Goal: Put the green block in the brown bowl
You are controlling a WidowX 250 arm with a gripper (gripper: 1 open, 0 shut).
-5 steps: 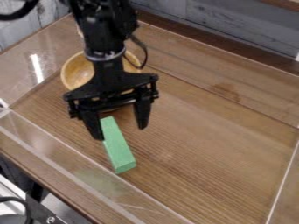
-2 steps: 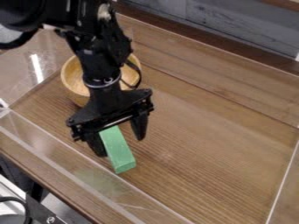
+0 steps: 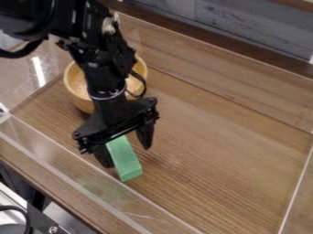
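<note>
The green block (image 3: 124, 159) still has to go in the brown bowl (image 3: 79, 80). My gripper should take the block by its long sides next, to put it in there.
The green block (image 3: 124, 159) lies flat on the wooden tabletop, a bright green bar pointing toward the front. My gripper (image 3: 119, 141) hangs straight down over the block's far end, open, with one black finger (image 3: 88, 147) to its left and the other to its right. Whether the fingers touch the block I cannot tell. The brown bowl (image 3: 79, 80) sits behind the gripper at the left; the arm covers its middle, and its left and right sides show.
A clear plastic wall (image 3: 49, 151) runs along the front and left of the work area. Bare wooden tabletop (image 3: 232, 128) stretches to the right. A grey plank wall (image 3: 244, 23) stands at the back.
The gripper has come down around the block's far end and rolled a little about its vertical axis. It stayed open. The block and the bowl have not moved.
</note>
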